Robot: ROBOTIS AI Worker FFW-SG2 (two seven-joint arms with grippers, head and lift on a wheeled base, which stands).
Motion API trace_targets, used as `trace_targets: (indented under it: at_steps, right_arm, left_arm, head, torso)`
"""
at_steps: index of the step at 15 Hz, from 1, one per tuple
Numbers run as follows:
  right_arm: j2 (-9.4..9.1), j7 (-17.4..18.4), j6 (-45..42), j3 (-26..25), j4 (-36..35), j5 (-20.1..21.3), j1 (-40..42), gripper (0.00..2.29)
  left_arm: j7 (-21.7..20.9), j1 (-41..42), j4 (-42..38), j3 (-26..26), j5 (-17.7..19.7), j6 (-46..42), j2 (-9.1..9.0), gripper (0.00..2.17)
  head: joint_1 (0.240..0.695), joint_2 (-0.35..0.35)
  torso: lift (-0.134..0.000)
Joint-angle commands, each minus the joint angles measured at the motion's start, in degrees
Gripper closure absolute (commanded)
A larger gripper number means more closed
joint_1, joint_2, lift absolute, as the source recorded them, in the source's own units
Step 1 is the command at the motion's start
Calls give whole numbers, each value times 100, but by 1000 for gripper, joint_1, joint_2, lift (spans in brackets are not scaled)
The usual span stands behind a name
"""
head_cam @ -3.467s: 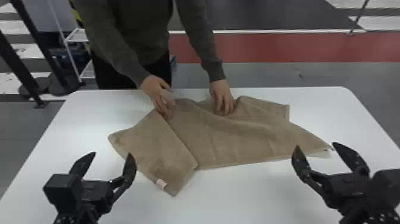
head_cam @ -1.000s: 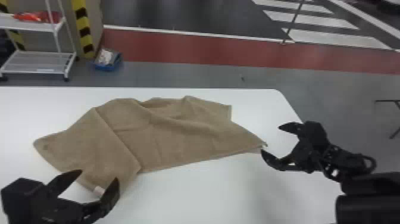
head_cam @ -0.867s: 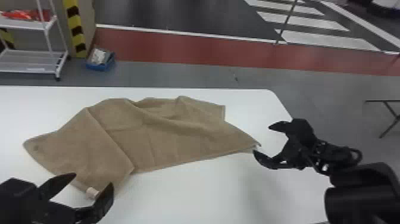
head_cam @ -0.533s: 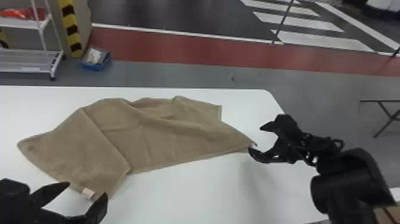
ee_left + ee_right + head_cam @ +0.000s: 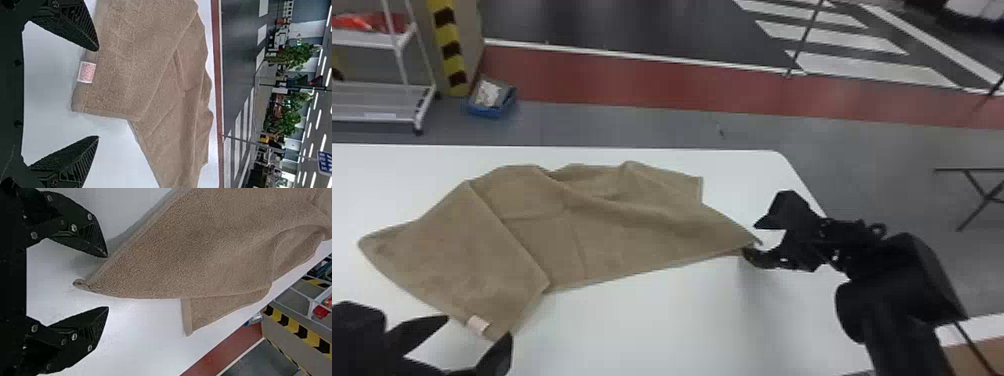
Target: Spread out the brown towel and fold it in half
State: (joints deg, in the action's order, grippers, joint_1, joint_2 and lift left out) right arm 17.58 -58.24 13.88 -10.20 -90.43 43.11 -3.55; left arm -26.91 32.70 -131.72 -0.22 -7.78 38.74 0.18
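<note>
The brown towel is crumpled. My right gripper will grab it next by its tapered corner [image 5: 749, 244] to spread it out.
The brown towel [image 5: 627, 230] lies crumpled on the table, its left part folded over at an angle and its right end tapering to a corner. In the head view my left gripper [image 5: 477, 332] is open at the towel's near-left corner, by the pale tag [image 5: 478, 324]. My right gripper [image 5: 749, 239] is closing on the tapered right corner. The left wrist view has the left gripper [image 5: 98, 94] open, the towel [image 5: 145, 51] beyond its tips. In the right wrist view, the towel's corner [image 5: 84, 284] lies between the open fingers of the right gripper [image 5: 107, 282].
The white table [image 5: 652, 325] carries the towel, and its right edge runs just beyond the right gripper. Past the far edge are a white shelf rack [image 5: 382, 95] and a blue box [image 5: 491, 102] on the floor.
A person's hands have left the towel. The head view has swung right, so towel and left gripper sit farther left. The right gripper has moved close around the towel's right corner.
</note>
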Motion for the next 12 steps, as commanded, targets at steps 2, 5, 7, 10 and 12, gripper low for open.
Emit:
trace_targets:
  at_steps: [2, 5, 7, 10, 12]
  right_arm:
    - [26, -48, -56, -8, 105, 22, -67, 589]
    - [9, -30, -73, -26, 219, 31, -93, 589]
    - [0, -48, -73, -44, 307, 93, -93, 822]
    - [-88, 93, -249, -131, 377, 75, -14, 826]
    - [-237, 181, -372, -219, 377, 31, 56, 826]
  left_arm:
    - [2, -18, -117, -224, -145, 288, -32, 87]
    - [28, -114, -125, -576, -452, 393, -32, 87]
    - [63, -176, -152, -699, -479, 569, -32, 90]
    - [125, -220, -222, -910, -751, 657, -32, 97]
    - [318, -290, -134, -1068, -865, 640, -32, 100]
  head:
    - [695, -260]
    - [695, -281]
    - [695, -295]
    - [695, -318]
    - [695, -325]
  torso:
    - [-123]
    - [-123]
    - [-123]
    - [-123]
    - [-123]
